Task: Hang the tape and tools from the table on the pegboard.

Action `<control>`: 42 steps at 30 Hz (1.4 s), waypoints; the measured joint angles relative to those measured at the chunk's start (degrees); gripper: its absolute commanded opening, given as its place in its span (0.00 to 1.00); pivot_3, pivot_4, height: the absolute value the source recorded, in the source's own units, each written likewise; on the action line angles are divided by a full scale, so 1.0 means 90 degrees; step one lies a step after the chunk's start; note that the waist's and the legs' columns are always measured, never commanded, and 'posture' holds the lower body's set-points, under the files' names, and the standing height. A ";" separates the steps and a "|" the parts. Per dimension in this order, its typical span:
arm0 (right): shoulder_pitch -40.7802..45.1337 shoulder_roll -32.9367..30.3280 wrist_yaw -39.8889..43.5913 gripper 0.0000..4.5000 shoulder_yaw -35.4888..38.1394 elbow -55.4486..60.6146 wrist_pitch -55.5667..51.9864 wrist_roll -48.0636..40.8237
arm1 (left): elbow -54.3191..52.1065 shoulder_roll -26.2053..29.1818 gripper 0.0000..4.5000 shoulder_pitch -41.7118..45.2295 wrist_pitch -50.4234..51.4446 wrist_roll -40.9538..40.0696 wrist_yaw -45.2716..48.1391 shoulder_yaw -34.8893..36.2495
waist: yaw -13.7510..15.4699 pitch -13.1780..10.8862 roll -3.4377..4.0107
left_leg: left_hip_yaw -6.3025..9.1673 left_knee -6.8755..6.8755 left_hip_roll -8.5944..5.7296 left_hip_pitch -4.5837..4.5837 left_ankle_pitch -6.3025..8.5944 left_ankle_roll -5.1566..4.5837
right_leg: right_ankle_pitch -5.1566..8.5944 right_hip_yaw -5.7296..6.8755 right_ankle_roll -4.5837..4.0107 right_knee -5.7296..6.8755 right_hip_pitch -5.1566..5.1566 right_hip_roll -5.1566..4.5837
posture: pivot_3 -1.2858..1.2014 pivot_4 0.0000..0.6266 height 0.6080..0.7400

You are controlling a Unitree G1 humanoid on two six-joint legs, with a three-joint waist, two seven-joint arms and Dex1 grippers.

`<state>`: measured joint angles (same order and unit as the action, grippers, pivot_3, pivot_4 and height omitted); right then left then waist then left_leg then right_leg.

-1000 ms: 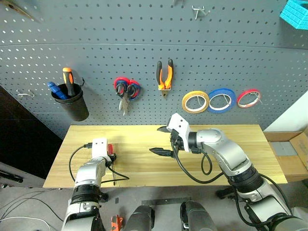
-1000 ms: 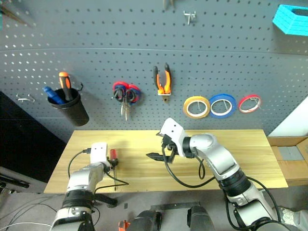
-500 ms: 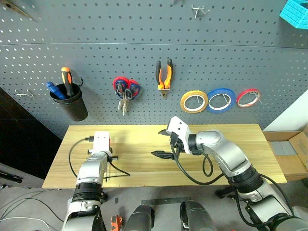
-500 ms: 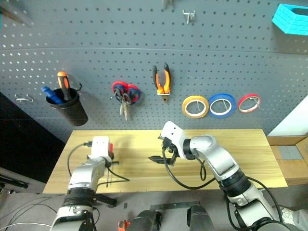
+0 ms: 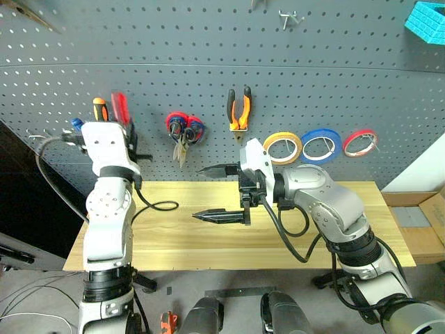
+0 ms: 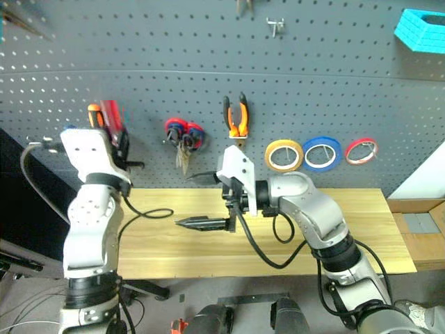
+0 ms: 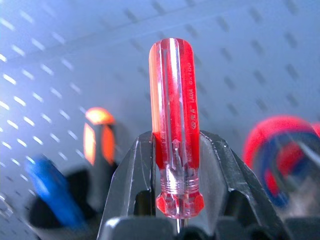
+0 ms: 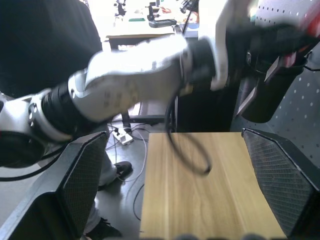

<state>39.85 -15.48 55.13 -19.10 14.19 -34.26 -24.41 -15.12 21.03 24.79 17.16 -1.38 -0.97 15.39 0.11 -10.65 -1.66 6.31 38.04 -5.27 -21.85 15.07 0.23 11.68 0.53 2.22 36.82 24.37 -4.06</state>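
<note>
My left gripper holds the red screwdriver (image 7: 175, 105) off to the side of the black cup (image 7: 50, 212) and should first move it about 6 cm across, toward the cup, and about 3 cm up before letting go, as the screwdriver would fall if I opened now.
My left gripper (image 7: 175, 140) is shut on the lower end of the red-handled screwdriver (image 7: 172, 115), handle upward. It is raised in front of the grey-blue pegboard (image 5: 313, 69), where the screwdriver (image 5: 119, 108) stands beside an orange handle. Over the middle of the wooden table (image 5: 208, 243) my right gripper (image 5: 196, 193) hangs open and empty, pointing left. The orange-and-black pliers (image 5: 238, 108) and the tan-yellow tape (image 5: 281, 147) hang on the board.
Red-and-blue-handled scissors (image 5: 183, 131) hang left of the pliers. Blue tape (image 5: 320, 145) and red tape (image 5: 359, 142) hang right of the yellow roll. An orange screwdriver (image 5: 100, 109) and a blue one (image 5: 76, 124) stick up behind my left arm. A teal basket (image 5: 427, 17) sits top right.
My left gripper shut on the red screwdriver on the table and lifted it up to the pegboard, tilting upward. My right gripper rose a little and shifted left, still open.
</note>
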 measured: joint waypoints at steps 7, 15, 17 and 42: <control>0.0899 0.0749 -0.1200 1.00 0.0048 -0.1033 0.0458 0.0841 | 0.0210 0.0526 0.19 0.1348 -0.0160 -0.0148 0.0058 0.0344 | -0.0020 0.0028 0.0002 | -0.0006 -0.0009 -0.0001 0.0002 -0.0010 0.0019 | 0.0000 -0.0005 -0.0002 0.0002 0.0011 0.0003 | 0.53 0.17 1.00; 0.1004 0.1038 -0.1863 1.00 0.0156 -0.1574 0.0587 0.1283 | 0.1263 0.0839 0.19 0.1344 -0.0610 -0.0161 0.0053 0.0591 | -0.0025 0.0036 -0.0010 | -0.0009 -0.0008 -0.0002 -0.0014 -0.0013 0.0022 | -0.0001 -0.0009 -0.0004 0.0009 0.0035 0.0007 | 0.53 0.16 1.00; 0.1003 0.1047 -0.1854 1.00 0.0156 -0.1573 0.0587 0.1297 | 0.1433 0.0903 0.19 0.1342 -0.0773 -0.0158 0.0053 0.0596 | -0.0025 0.0037 -0.0011 | -0.0010 -0.0008 -0.0002 -0.0017 -0.0013 0.0022 | -0.0001 -0.0009 -0.0004 0.0009 0.0038 0.0007 | 0.53 0.15 1.00; 0.0943 0.0978 -0.1512 1.00 0.0248 -0.1291 0.0577 0.1050 | 0.2027 0.0820 0.98 0.0787 -0.1653 -0.0501 0.0383 0.0511 | -0.0030 0.0104 -0.0068 | -0.0019 -0.0007 -0.0001 -0.0028 -0.0012 0.0021 | -0.0002 -0.0015 -0.0005 0.0021 0.0061 0.0003 | 0.53 0.16 1.00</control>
<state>48.34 -6.68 41.52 -16.87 2.57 -29.07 -14.96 3.12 28.41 31.86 2.28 -5.88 2.48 20.00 -0.16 -9.71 -2.26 6.14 37.98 -5.28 -22.10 14.96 0.42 11.66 0.40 2.17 37.01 24.92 -4.04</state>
